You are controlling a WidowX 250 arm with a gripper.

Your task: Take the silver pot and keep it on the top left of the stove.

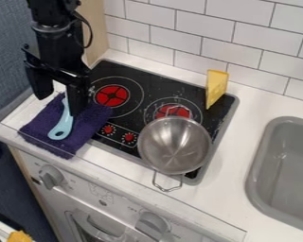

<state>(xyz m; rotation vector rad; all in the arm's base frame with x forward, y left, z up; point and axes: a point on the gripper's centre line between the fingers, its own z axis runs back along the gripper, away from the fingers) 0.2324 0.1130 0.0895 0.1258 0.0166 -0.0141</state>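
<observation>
I need to grab the silver pot (175, 145) by its rim with my gripper next, so that I can set the pot at the top left of the stove.
Over the left end of the counter, my gripper (60, 101) stands open above the purple cloth, its fingers well apart. The silver pot (175, 145) is to its right, on the front right part of the black stove (155, 84). One wire handle of the pot points at the front edge, the other at the wall. Its rim partly covers the right red burner (173, 112). The left red burner (111, 95) lies uncovered at the stove's left, just right of the gripper.
A light blue utensil (62, 126) lies on the purple cloth (37, 126), just below the gripper. A yellow wedge (217, 88) stands at the stove's back right. The grey sink (258, 156) is at right, the tiled wall behind.
</observation>
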